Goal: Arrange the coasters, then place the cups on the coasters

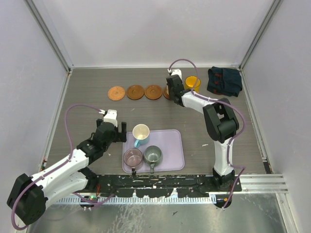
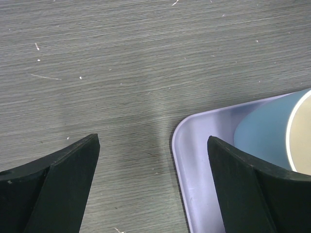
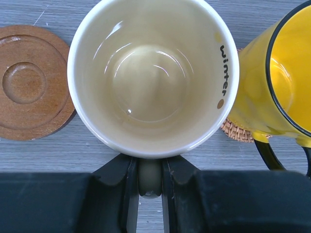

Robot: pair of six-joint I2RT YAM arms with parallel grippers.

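The pale cream cup (image 3: pixel 153 73) is upright over the coaster my right gripper partly covers and would end on that coaster, so it is time to open.
My right gripper (image 3: pixel 149 183) is shut on the handle of the pale cream cup (image 3: pixel 153 73), which stands upright next to the orange-yellow cup (image 3: pixel 282 73). A woven coaster edge (image 3: pixel 237 131) shows under the yellow cup. In the top view this gripper (image 1: pixel 172 90) hides the cream cup and covers part of a coaster (image 1: pixel 166 93). Three bare coasters (image 1: pixel 135 91) line up to its left. My left gripper (image 2: pixel 153 143) is open over the table at the tray's corner (image 2: pixel 192 160), beside the light blue cup (image 2: pixel 265 128). The mauve cup (image 1: pixel 132 157) and the grey-green cup (image 1: pixel 152 155) stand on the tray.
The lavender tray (image 1: pixel 171 145) lies at the near middle. A dark blue cloth (image 1: pixel 224 80) lies at the back right, just beyond the yellow cup (image 1: pixel 192 83). White walls with metal posts close in the table on three sides.
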